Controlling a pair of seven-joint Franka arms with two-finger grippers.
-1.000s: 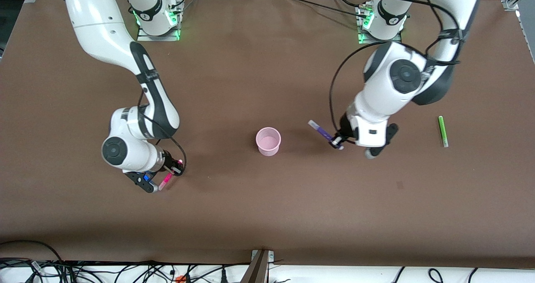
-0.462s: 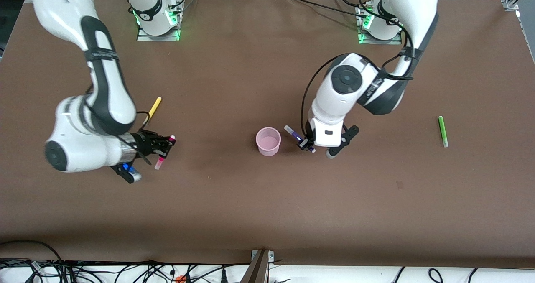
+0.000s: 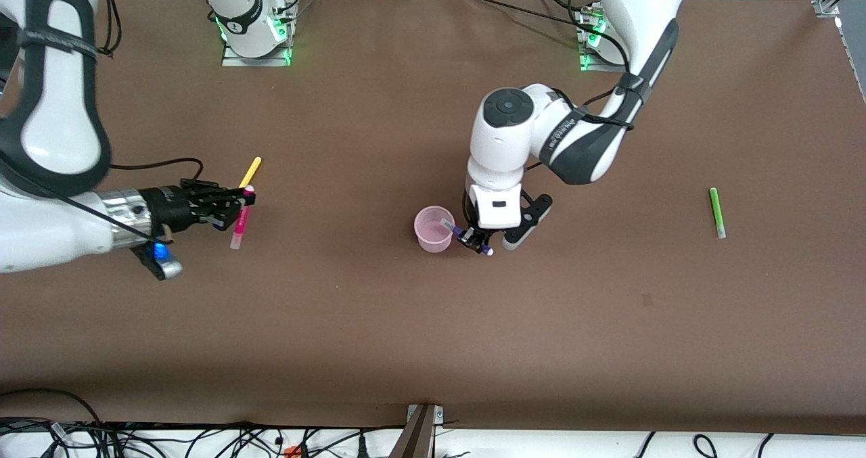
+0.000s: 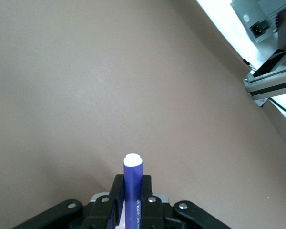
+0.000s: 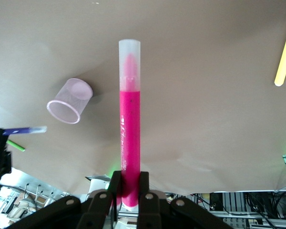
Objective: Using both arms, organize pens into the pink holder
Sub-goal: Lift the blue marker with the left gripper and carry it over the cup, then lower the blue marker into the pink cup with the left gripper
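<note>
My left gripper should keep holding the purple pen and move about 5 cm across, toward the pink holder, and about 4 cm down before it lets go. The purple pen is still mostly outside the pink holder's rim.
The pink holder [image 3: 434, 229] stands upright mid-table. My left gripper [image 3: 473, 238] is shut on the purple pen [image 3: 454, 229] just beside the holder, on the side toward the left arm's end. The pen's pale tip reaches over the holder's rim. In the left wrist view the purple pen [image 4: 132, 188] sticks out between the fingers of the left gripper [image 4: 132, 184]. My right gripper [image 3: 233, 208] is shut on the magenta-pink pen [image 3: 240, 220] above the table, beside the yellow pen [image 3: 250, 171]. The right wrist view shows the right gripper [image 5: 129, 188], the magenta pen [image 5: 129, 124] and the holder [image 5: 69, 100].
The yellow pen lies on the table toward the right arm's end and also shows in the right wrist view [image 5: 284, 55]. The light green pen [image 3: 716, 212] lies toward the left arm's end. Cables run along the table's front edge [image 3: 433, 423].
My left gripper has carried the purple pen across to the holder's rim. My right arm has swung up and toward its end of the table with the magenta pen, ending beside the yellow pen.
</note>
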